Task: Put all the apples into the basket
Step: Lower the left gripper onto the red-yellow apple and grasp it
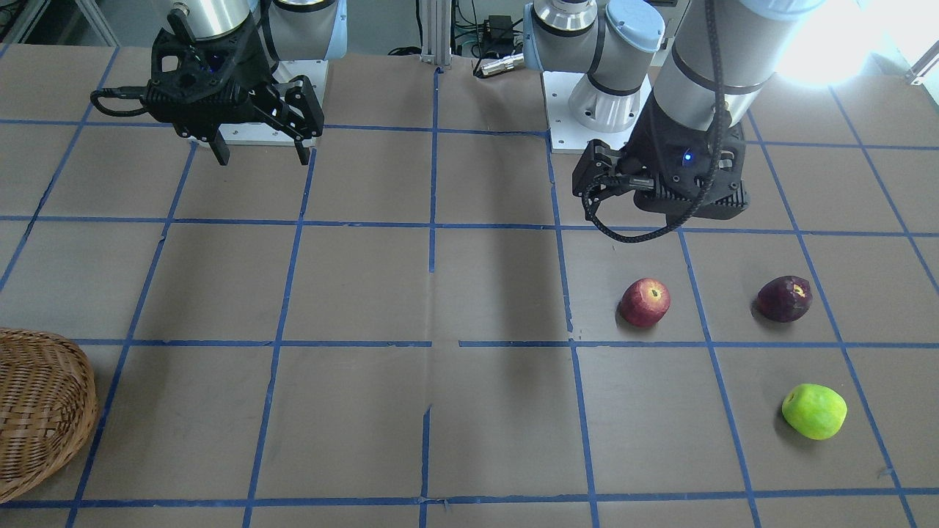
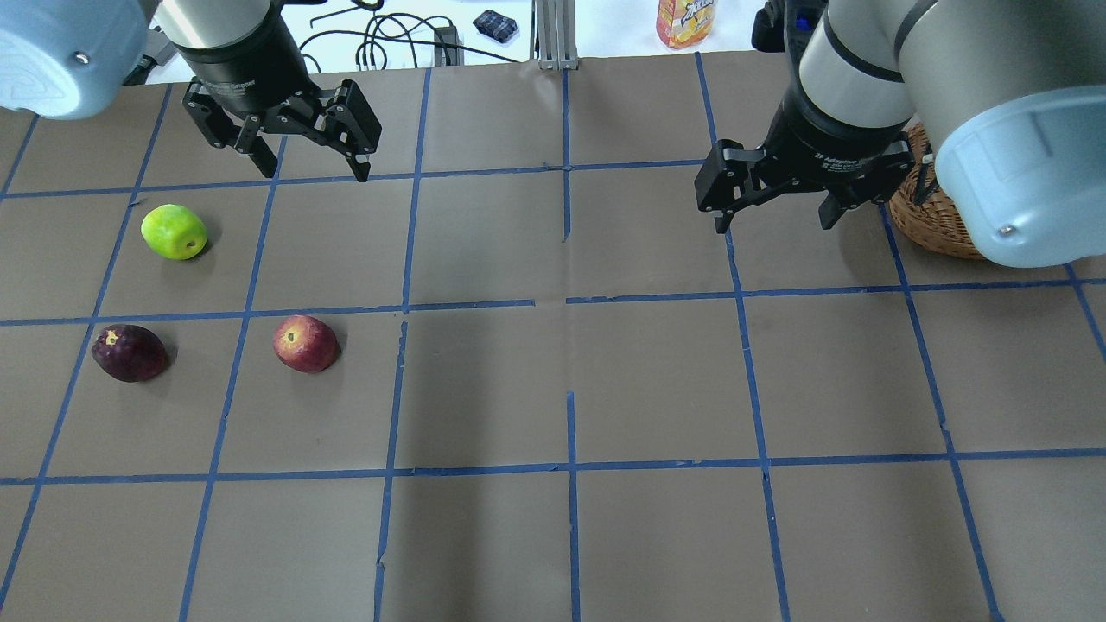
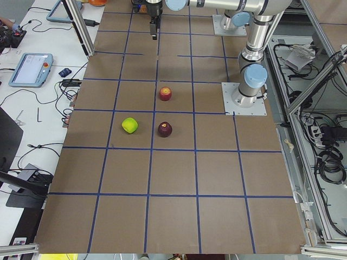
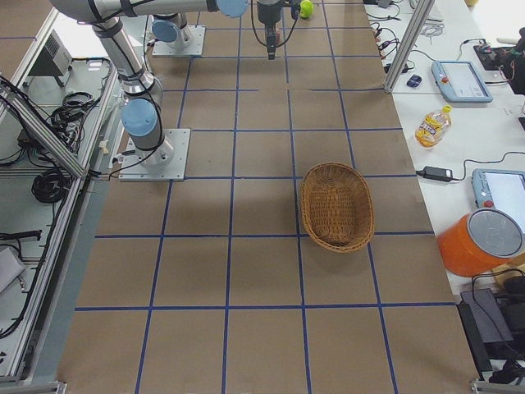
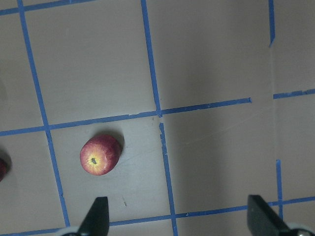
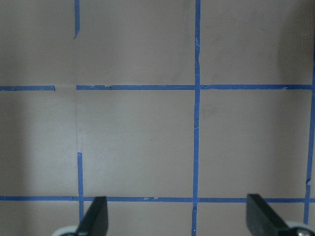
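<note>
The robot should next use its left gripper to grab the red apple (image 1: 645, 301) by its round sides, to put the apple into the basket (image 1: 42, 409).
Three apples lie on the table on my left side: a red apple (image 2: 305, 343), a dark purple apple (image 2: 130, 352) and a yellow-green apple (image 2: 174, 231). They also show in the front view as the red apple (image 1: 645, 301), the purple apple (image 1: 784, 298) and the green apple (image 1: 814, 411). The wicker basket (image 2: 929, 220) stands at the far right, partly hidden by my right arm, and also shows in the front view (image 1: 40, 411). My left gripper (image 2: 315, 166) is open and empty above the table, beyond the apples. The red apple (image 5: 100, 155) shows in its wrist view. My right gripper (image 2: 776, 225) is open and empty, beside the basket.
Blue tape lines divide the brown table into squares. An orange drink bottle (image 2: 687, 22) and cables lie past the table's far edge. A side bench with a tablet (image 4: 463, 78) and an orange bucket (image 4: 480, 242) runs along that edge.
</note>
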